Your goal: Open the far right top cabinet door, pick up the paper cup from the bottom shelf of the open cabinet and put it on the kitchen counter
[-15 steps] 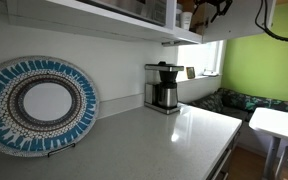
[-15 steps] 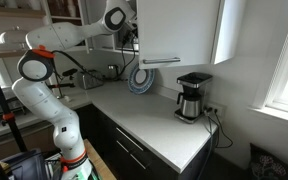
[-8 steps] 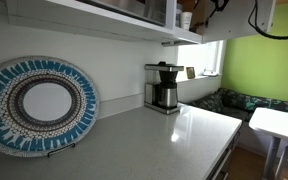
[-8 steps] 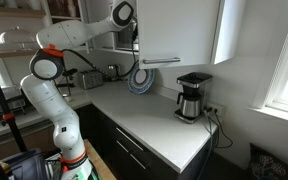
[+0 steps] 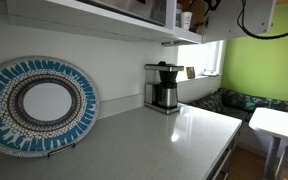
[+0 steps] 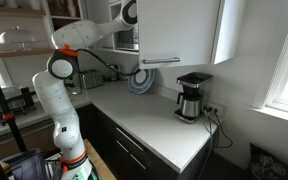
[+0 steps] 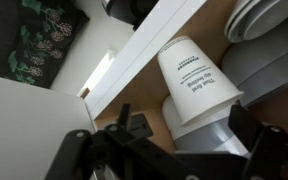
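Note:
I need to set the base of the cup upright on the counter, so next my gripper should grab the paper cup by the edge of its open rim.
The white cabinet door [image 6: 179, 28] stands open and hides my gripper in that exterior view. In the wrist view the white paper cup [image 7: 194, 72] stands on the brown bottom shelf [image 7: 144, 92], with a grey-and-white vessel [image 7: 206, 122] right beside it. My gripper [image 7: 194, 142] is open, a dark finger on each side of the cup and vessel, touching neither. In an exterior view the cup [image 5: 187, 18] shows at the cabinet's edge with the gripper [image 5: 208, 5] next to it. The pale counter [image 5: 174, 140] lies below and also shows in the other exterior view [image 6: 154, 125].
A coffee maker [image 5: 164, 87] [image 6: 192, 96] stands on the counter by the wall. A blue patterned plate [image 5: 39, 103] [image 6: 141, 78] leans against the wall. Stacked plates [image 7: 259, 20] sit in the cabinet near the cup. A small white table [image 5: 279, 122] stands beyond the counter.
The arm has reached further into the open cabinet, its elbow shifting towards the door. The cup and door have not moved.

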You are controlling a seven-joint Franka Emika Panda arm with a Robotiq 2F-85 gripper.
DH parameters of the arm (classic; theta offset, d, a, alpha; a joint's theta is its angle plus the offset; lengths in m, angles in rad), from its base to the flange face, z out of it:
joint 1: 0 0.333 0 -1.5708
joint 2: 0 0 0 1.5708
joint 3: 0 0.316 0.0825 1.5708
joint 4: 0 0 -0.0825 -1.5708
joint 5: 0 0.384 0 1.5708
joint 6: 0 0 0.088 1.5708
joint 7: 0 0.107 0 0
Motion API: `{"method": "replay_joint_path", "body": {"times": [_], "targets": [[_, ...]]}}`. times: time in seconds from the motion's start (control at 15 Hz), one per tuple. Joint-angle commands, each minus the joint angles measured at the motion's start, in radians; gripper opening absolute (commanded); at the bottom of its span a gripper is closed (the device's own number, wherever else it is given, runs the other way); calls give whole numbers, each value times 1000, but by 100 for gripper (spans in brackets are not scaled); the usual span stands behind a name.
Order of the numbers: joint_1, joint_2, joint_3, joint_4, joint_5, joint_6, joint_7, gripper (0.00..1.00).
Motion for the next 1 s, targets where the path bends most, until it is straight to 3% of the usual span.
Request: {"method": "replay_joint_path", "body": {"times": [0.0, 0.67, 0.73, 0.8, 0.93], "targets": [[0, 70, 10, 83, -30, 37, 37, 100], [10, 143, 33, 137, -139, 31, 129, 100], [10, 146, 35, 142, -133, 17, 124, 91], [11, 148, 35, 145, -131, 9, 122, 72], [11, 152, 35, 153, -125, -6, 118, 58]]}}
